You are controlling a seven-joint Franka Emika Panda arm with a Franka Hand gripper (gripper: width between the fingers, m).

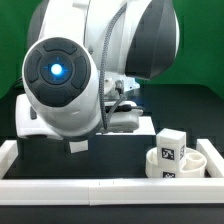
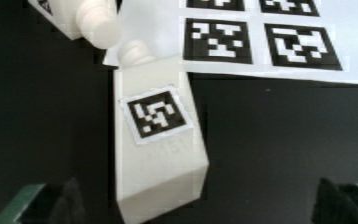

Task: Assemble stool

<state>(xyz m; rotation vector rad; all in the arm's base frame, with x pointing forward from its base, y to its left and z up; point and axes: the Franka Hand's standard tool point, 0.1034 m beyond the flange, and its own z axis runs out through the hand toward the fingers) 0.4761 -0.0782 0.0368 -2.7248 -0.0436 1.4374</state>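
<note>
My gripper's fingers are a little above the stool leg in the wrist view, so closing now would miss. The gripper should move about 4 cm along the leg toward its black-and-white tag and lower about 3 cm, before it closes.
In the wrist view a long white stool leg [image 2: 158,140] lies on the black table, with a square marker tag on its upper face. My gripper [image 2: 197,206] is open just above it. The two dark fingertips [image 2: 44,204] stand wide apart on either side of the leg's near end, and neither touches it. Part of a second white leg [image 2: 91,22] lies beyond it. In the exterior view the round white seat [image 1: 180,166] sits at the exterior view's right with a tagged leg block [image 1: 171,144] on it. My arm hides the gripper's fingers there.
The marker board [image 2: 247,40] lies flat just past the leg's far end. White border rails run along the front [image 1: 100,186] and the exterior view's left [image 1: 8,152] of the black table.
</note>
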